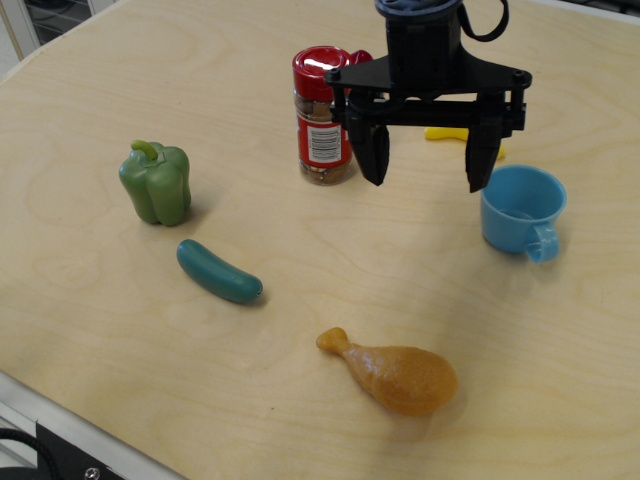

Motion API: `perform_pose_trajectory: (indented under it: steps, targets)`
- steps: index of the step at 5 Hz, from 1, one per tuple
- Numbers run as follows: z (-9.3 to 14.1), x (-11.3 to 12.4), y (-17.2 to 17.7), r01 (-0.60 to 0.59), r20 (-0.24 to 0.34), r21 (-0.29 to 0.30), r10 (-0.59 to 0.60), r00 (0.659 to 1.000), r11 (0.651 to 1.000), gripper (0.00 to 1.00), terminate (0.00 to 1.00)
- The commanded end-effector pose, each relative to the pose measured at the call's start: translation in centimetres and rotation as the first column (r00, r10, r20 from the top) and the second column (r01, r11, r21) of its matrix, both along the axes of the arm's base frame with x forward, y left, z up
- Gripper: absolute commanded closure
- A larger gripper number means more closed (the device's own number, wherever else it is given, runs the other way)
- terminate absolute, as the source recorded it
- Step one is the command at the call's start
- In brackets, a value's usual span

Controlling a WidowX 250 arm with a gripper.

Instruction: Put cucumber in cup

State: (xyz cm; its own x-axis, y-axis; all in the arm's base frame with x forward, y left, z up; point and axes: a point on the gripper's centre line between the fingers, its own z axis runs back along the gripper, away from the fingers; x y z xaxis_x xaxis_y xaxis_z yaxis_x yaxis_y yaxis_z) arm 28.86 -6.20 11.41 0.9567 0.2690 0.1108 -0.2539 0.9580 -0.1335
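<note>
The gripper should next put the dark teal-green cucumber in the light blue cup, so it should grab the cucumber by its curved middle.
The dark teal-green cucumber lies on the wooden table, left of centre, just below the green bell pepper. The light blue cup stands upright at the right, its loop handle towards the front. My black gripper hangs above the table at the back centre, between the spice jar and the cup. Its two fingers are spread wide apart and hold nothing. It is well to the right of and behind the cucumber.
A green bell pepper stands at the left. A red-lidded spice jar stands just left of the gripper. A toy chicken drumstick lies at the front centre. A yellow object lies behind the gripper. The table's edge runs along the front left.
</note>
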Motion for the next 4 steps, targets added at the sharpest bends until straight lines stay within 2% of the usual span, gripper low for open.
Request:
perform_pose_trajectory:
  steps: [1,2,3,4]
  targets:
    - [0.0,0.0,0.0,0.000,0.000,0.000,0.000,1.000,1.000,0.00,0.00]
    - [-0.6,-2.1,4.0,-0.249,0.026,0.068,0.247,0.969,0.966,0.00,0.00]
    - [-1.2,-4.8,6.9,-0.483,0.081,0.139,0.476,0.876,0.865,0.00,0.00]
    - [-2.3,-7.1,8.6,-0.683,0.099,0.147,0.676,0.730,0.716,0.00,0.00]
